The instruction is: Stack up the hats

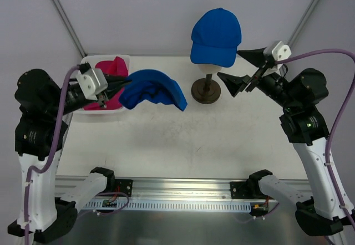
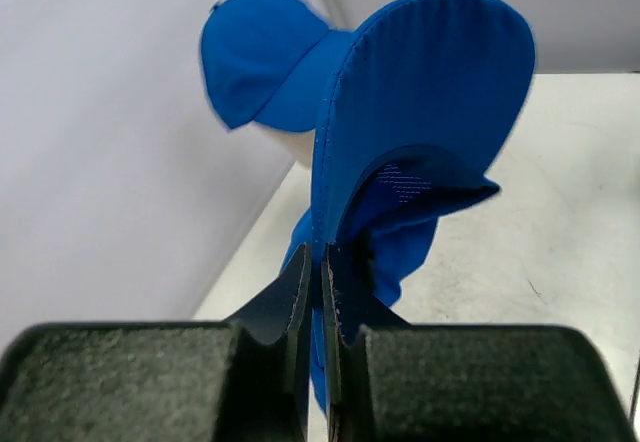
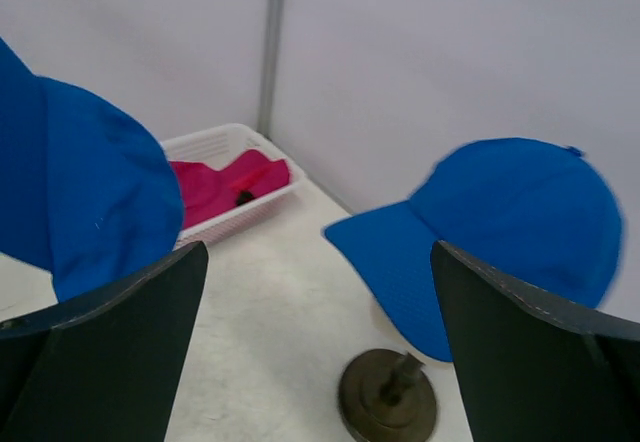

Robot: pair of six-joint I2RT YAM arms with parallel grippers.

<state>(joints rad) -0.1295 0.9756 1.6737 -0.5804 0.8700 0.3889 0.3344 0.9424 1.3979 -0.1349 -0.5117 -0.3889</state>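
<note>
The right gripper grabs the held blue cap by the brim's free side edge (image 1: 181,97) next, which leaves the cap's opening free for stacking.
A royal blue cap (image 1: 216,37) sits on the cream mannequin head (image 1: 213,66), brim toward me. My left gripper (image 1: 113,87) is shut on the edge of a second blue cap (image 1: 152,90) and holds it in the air right of the basket. In the left wrist view my gripper (image 2: 322,262) pinches this held cap (image 2: 430,102), with the capped head (image 2: 255,57) behind it. Pink cap fabric (image 1: 111,70) lies in the basket; I cannot tell how many caps. My right gripper (image 1: 230,63) is open and empty, just right of the mannequin. In the right wrist view this gripper (image 3: 320,252) faces the cap on the head (image 3: 510,222).
The white perforated basket (image 1: 105,58) stands at the back left by the wall, and also shows in the right wrist view (image 3: 215,140). The mannequin's dark round stand (image 1: 206,91) is at the back centre. Grey walls and slanted metal poles close the back.
</note>
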